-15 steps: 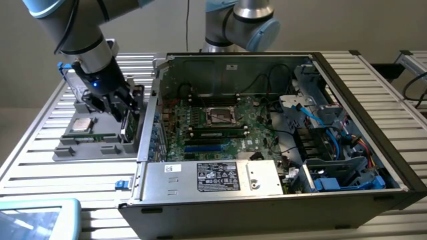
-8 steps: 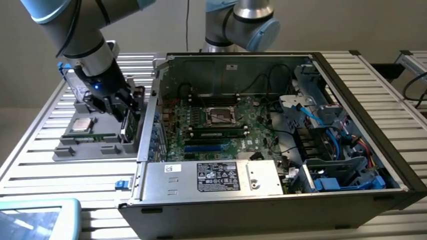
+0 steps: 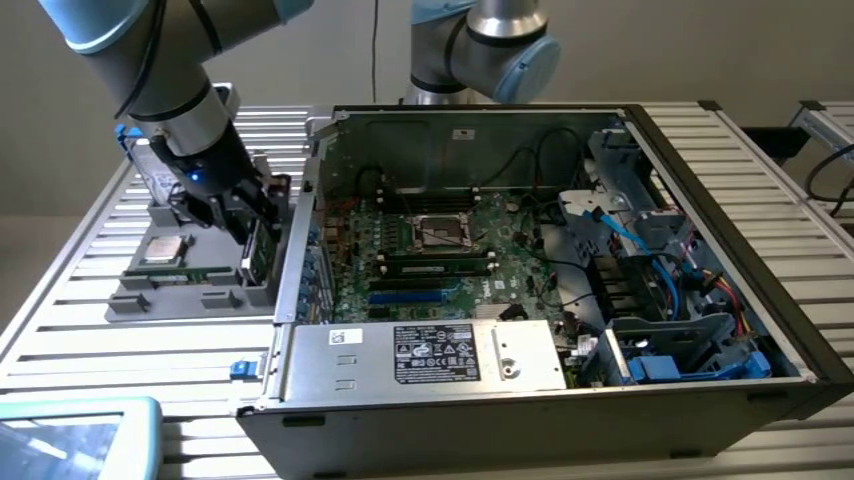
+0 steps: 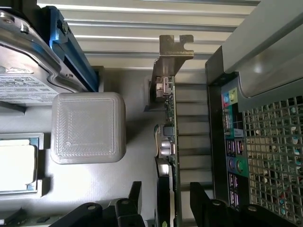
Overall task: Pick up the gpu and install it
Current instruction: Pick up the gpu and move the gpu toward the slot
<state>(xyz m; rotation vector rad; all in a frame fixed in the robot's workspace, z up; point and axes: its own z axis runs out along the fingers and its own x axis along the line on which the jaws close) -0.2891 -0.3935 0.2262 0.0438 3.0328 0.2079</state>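
My gripper should close on the board now, because my fingers reach down on both sides of the GPU's thin green board (image 3: 256,255).
The gpu (image 3: 266,252) stands on its edge in the grey parts tray (image 3: 174,300), just outside the open computer case (image 3: 534,250), at the exterior view's left. Seen edge-on in the wrist view, the gpu (image 4: 169,142) is a thin green board with a metal bracket (image 4: 173,47) at its far end. My gripper (image 3: 248,222) is lowered over it. In the wrist view the gripper (image 4: 165,208) straddles the card, one black finger (image 4: 130,208) on each side, with narrow gaps to the card. It is open.
The tray also holds a silver hard drive (image 4: 23,80), a CPU (image 4: 14,168), a grey raised block (image 4: 87,127) and a memory stick (image 3: 187,272). The case's rear port panel (image 4: 234,142) stands close beside the card. The motherboard (image 3: 441,250) lies open inside the case.
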